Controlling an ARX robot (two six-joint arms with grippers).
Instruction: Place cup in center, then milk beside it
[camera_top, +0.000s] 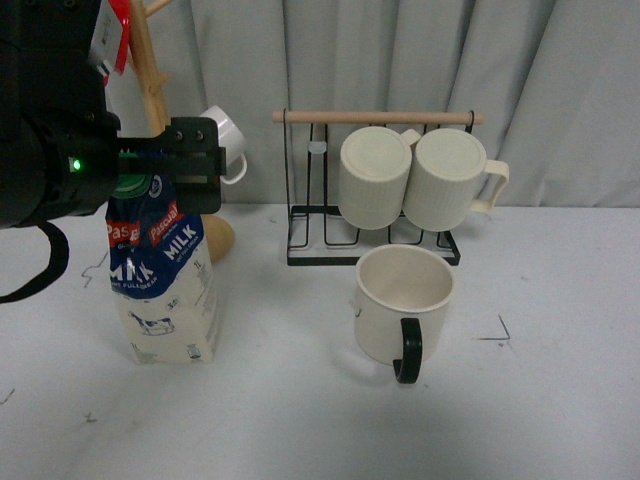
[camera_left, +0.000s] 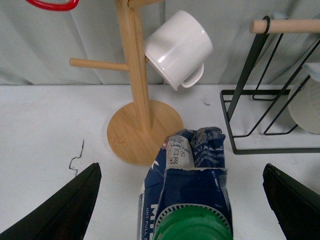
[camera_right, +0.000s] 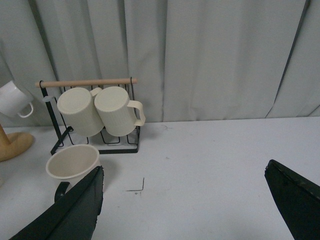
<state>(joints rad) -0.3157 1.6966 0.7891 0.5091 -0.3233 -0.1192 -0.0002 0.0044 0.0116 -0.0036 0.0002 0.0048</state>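
I should next grab the milk carton with my left gripper to set it beside the cream mug, holding the carton by its blue top (camera_top: 148, 205).
The cup (camera_top: 403, 300), a wide cream mug with a black handle (camera_top: 408, 352) facing front, stands upright near the table's middle. It also shows in the right wrist view (camera_right: 72, 162). The milk (camera_top: 165, 285), a blue and white carton, stands upright to the cup's left. My left gripper (camera_top: 200, 165) is open, just above the carton's top. In the left wrist view the carton (camera_left: 195, 170) and its green cap (camera_left: 192, 227) lie between the spread fingers (camera_left: 65, 210) of my left gripper (camera_left: 181, 166), not touching. My right gripper (camera_right: 185, 166) is open and empty over bare table, right of the cup.
A bamboo mug tree (camera_top: 150, 70) with a small white mug (camera_top: 222, 130) stands behind the milk. A black wire rack (camera_top: 375, 250) holds two ribbed cream mugs (camera_top: 375, 175) behind the cup. A grey curtain closes the back. A corner mark (camera_top: 500, 330) lies right of the cup.
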